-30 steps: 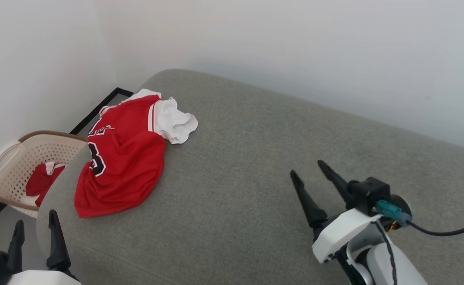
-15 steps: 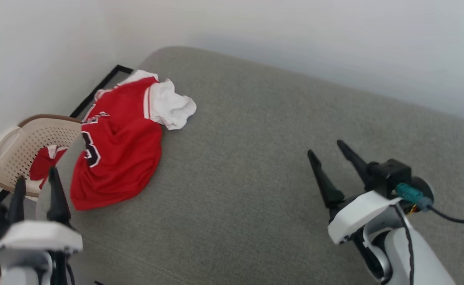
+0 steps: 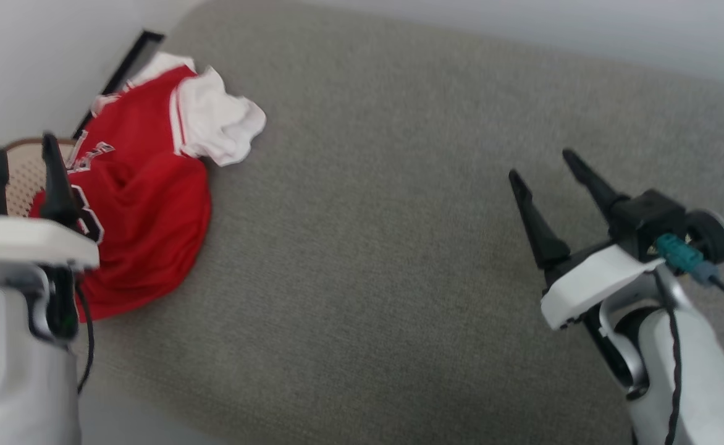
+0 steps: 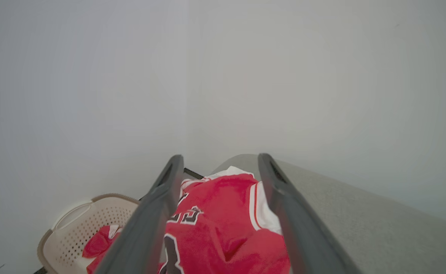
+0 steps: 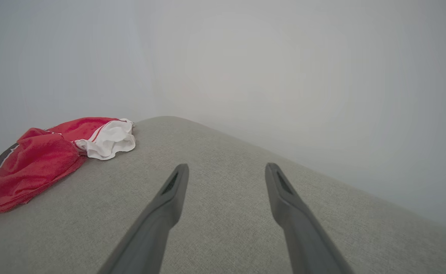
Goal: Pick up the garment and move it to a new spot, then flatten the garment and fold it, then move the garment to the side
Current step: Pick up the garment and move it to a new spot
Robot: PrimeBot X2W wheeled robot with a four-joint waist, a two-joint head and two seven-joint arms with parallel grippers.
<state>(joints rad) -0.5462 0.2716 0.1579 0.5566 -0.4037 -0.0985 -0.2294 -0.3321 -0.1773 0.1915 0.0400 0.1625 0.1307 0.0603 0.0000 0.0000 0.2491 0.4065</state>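
Observation:
I need to grab the crumpled jersey by its striped white-sleeve seam (image 3: 180,130) (image 4: 254,211) next with my left gripper. Then I can move it to a new spot.
The garment (image 3: 146,204) is a red jersey with white sleeves and a black-and-white number print, lying crumpled at the left end of a grey upholstered surface (image 3: 368,247). It also appears in the left wrist view (image 4: 219,220) and the right wrist view (image 5: 48,156). My left gripper (image 3: 22,145) is open at the far left, raised just in front of the garment's left edge, with nothing between its fingers. My right gripper (image 3: 547,164) is open over bare fabric far to the right of the garment.
A beige perforated laundry basket (image 4: 74,232) holding another red cloth stands on the floor beyond the left end of the surface. White walls (image 4: 223,76) close in behind and to the left. A black line runs along the base of the left wall.
The camera has tilted down, so the whole scene has shifted up in the head view. My left arm has risen up and toward the garment. Both grippers stay open.

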